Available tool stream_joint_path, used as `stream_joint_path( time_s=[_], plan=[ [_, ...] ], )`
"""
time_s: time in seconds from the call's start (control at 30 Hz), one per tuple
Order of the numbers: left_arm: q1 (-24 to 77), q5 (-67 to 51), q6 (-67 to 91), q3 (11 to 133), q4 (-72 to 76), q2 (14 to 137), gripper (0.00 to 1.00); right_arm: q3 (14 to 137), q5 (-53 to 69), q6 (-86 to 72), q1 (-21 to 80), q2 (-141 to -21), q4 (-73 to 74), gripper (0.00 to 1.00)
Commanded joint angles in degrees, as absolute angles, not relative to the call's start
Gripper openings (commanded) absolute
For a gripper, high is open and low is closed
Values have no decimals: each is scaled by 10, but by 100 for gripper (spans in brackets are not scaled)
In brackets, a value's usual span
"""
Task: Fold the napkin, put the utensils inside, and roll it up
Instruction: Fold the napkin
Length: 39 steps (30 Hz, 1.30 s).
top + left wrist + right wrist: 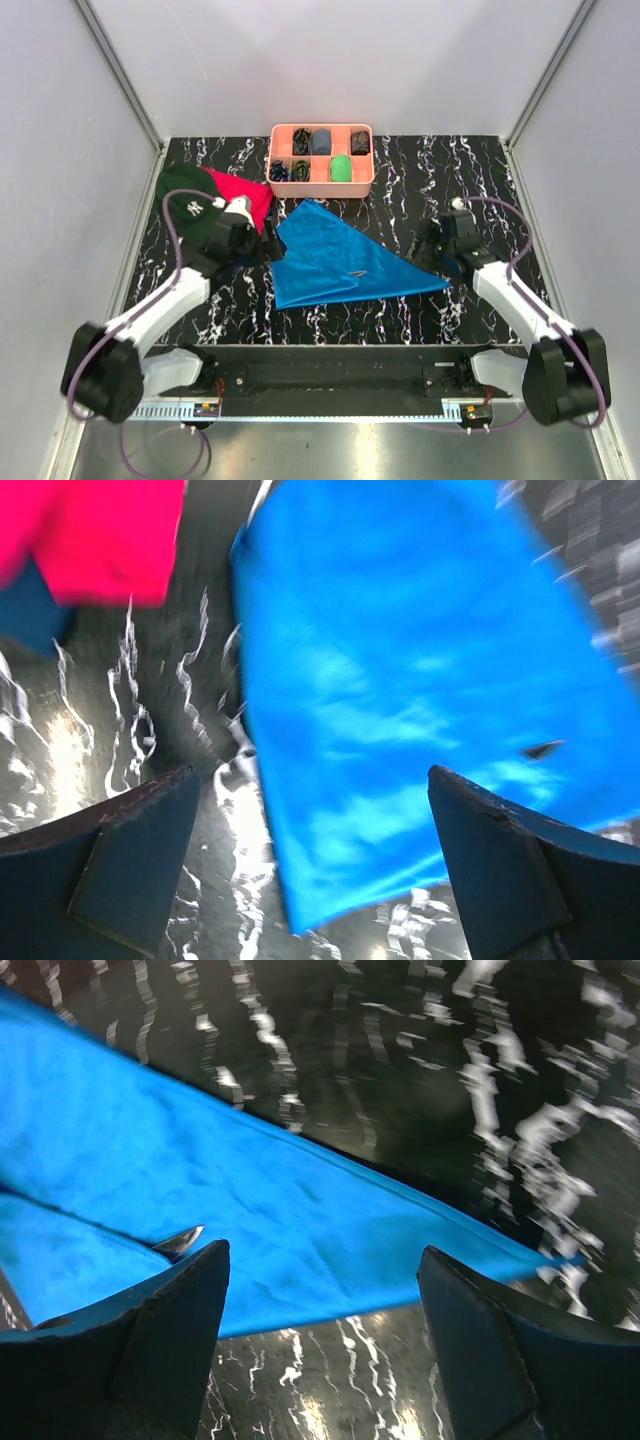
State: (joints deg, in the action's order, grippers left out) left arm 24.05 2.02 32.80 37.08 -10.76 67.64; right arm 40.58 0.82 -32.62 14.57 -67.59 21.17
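Observation:
My right gripper pinches the blue napkin at the tip of its long point next, to fold the napkin across over the utensils.
The bright blue napkin lies folded into a triangle in the middle of the black marble table, its long point toward the right. A slim dark utensil tip pokes out of the fold; the rest of the utensils is hidden. My left gripper is open and empty just left of the napkin's left edge. My right gripper is open and empty above the napkin's right point. The tip also shows in the left wrist view and in the right wrist view.
A pink compartment tray with small rolled items stands at the back centre. A red cloth and a dark green cap with a white logo lie at the back left, close behind my left gripper. White walls enclose the table.

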Motion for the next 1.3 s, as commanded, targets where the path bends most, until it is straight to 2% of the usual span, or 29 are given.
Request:
stream_joint_path(
  time_s=[0.0,0.17,0.3,0.67,1.2,1.27],
  plan=[
    [237,13,298,470,-200,594,99,390,-47,-373,119,-630,299,84],
    [236,-2,205,567,-287,567,99,372,-45,-385,33,-626,345,76],
    [234,93,150,578,-301,570,99,365,-17,-398,-15,-633,343,74],
    [213,113,130,551,-294,551,99,359,11,-430,-29,-707,294,64],
    [213,116,131,548,-293,549,99,339,-31,-438,-31,-715,277,53],
    [213,116,131,547,-293,549,99,338,-31,-437,-31,-720,269,48]
  ],
)
